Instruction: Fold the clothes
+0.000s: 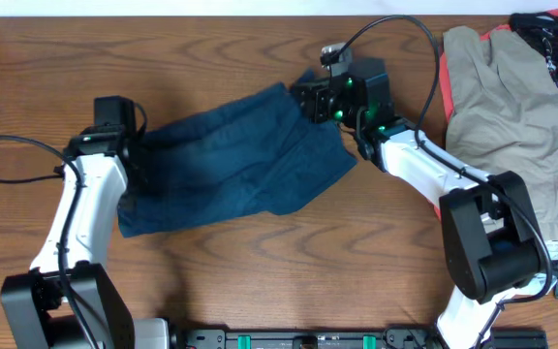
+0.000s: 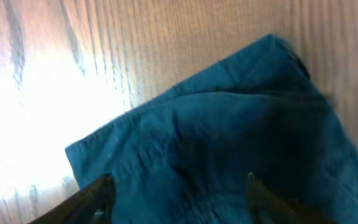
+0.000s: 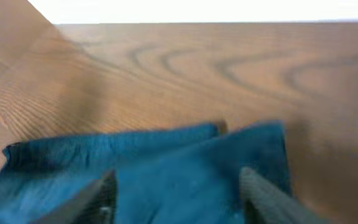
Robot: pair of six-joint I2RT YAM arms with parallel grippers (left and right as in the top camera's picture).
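Next, my right gripper grabs the navy garment [image 1: 235, 165] by its right edge, near the corner closer to my base, opposite the left gripper's end, so that folding it is possible.
The dark navy garment [image 1: 235, 165] lies folded on the wooden table between my two arms. My left gripper [image 1: 132, 155] is at its left edge; in the left wrist view its fingers [image 2: 178, 183] are spread wide over the blue cloth [image 2: 229, 137], holding nothing. My right gripper [image 1: 310, 102] is at the garment's top right corner; in the right wrist view its fingers [image 3: 176, 180] are spread over the blue cloth [image 3: 166, 168], whose far edge shows two corners. A khaki-tan garment [image 1: 511, 107] lies at the right, over a red-orange one [image 1: 446, 68] and beside a black one [image 1: 550, 34].
The pile of other clothes fills the table's right side up to the right edge. The right arm's cable [image 1: 386, 29] loops above the gripper. The table's far edge shows in the right wrist view [image 3: 197, 23]. Bare wood [image 1: 260, 271] lies in front of the navy garment.
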